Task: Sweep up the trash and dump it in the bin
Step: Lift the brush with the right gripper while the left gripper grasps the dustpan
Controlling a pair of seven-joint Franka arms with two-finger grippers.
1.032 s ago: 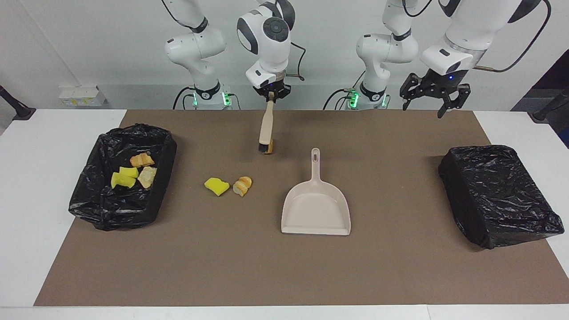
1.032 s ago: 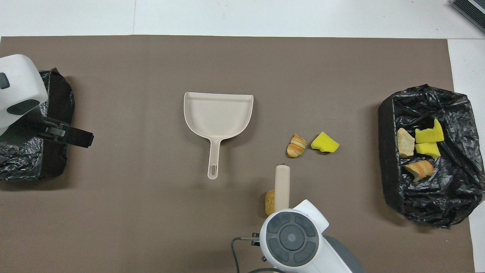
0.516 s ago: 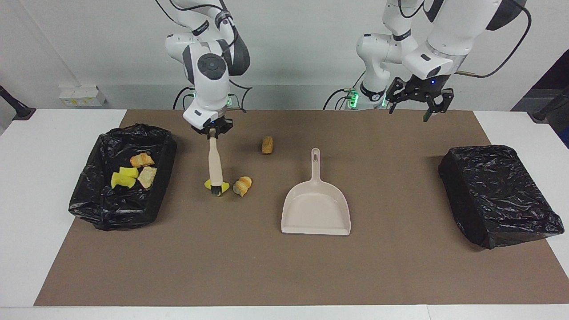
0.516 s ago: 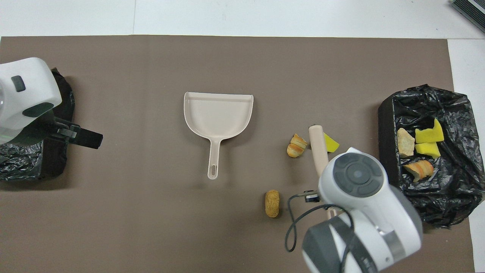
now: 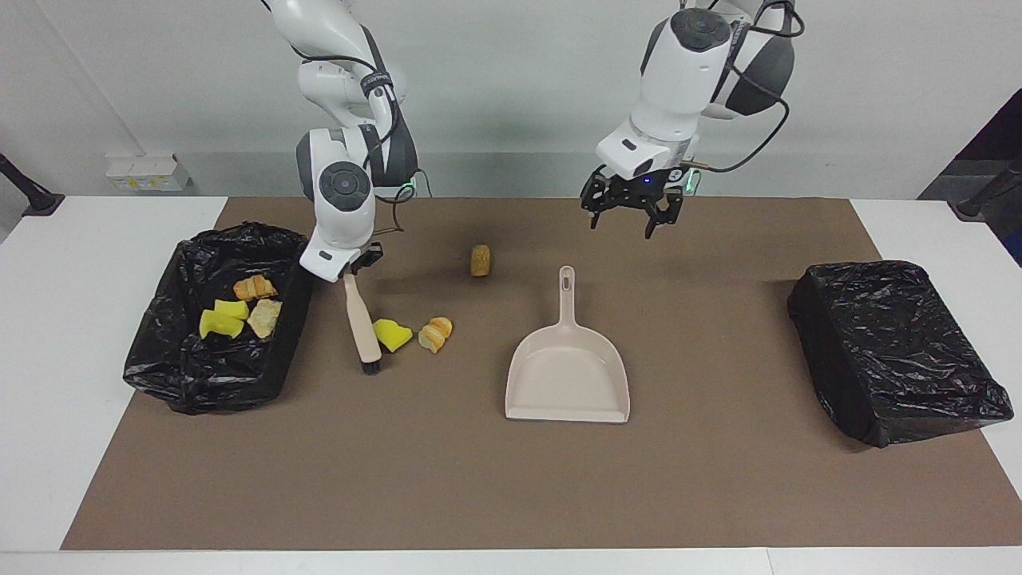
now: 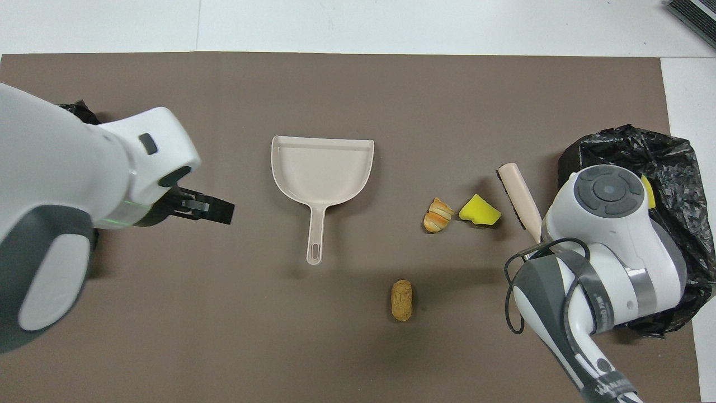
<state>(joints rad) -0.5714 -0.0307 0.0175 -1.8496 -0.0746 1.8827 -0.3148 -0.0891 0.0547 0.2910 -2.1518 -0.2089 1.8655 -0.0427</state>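
Note:
Next, my left gripper picks up the dustpan by its slim handle, since its broad pan (image 6: pixel 322 169) is too wide for the fingers.
My right gripper (image 5: pixel 354 270) is shut on the top of a beige brush (image 5: pixel 361 323). The brush slants down, and its black bristles are at the mat beside a yellow sponge wedge (image 5: pixel 391 334), between the wedge and the lined bin (image 5: pixel 160 351). A bread-like piece (image 5: pixel 435 333) lies next to the wedge, and a tan chunk (image 5: pixel 480 260) lies nearer the robots. The empty beige dustpan (image 5: pixel 567 375) lies mid-mat. My left gripper (image 5: pixel 631 220) is open and empty over the mat near the dustpan's handle. Overhead shows the brush (image 6: pixel 517 193), wedge (image 6: pixel 479 210), bread piece (image 6: pixel 438 215), chunk (image 6: pixel 401 292), dustpan (image 6: pixel 323 168) and left gripper (image 6: pixel 215 207).
The bin at the right arm's end holds several yellow and tan pieces (image 5: pixel 239 307). My right arm covers most of this bin (image 6: pixel 615 140) in the overhead view. A second black-lined bin (image 5: pixel 894 351) stands at the left arm's end. A brown mat (image 5: pixel 511 479) covers the white table.
My right gripper carried the brush from over the yellow wedge to the bin side of it. My left gripper moved from the left arm's end to over the mat by the dustpan's handle.

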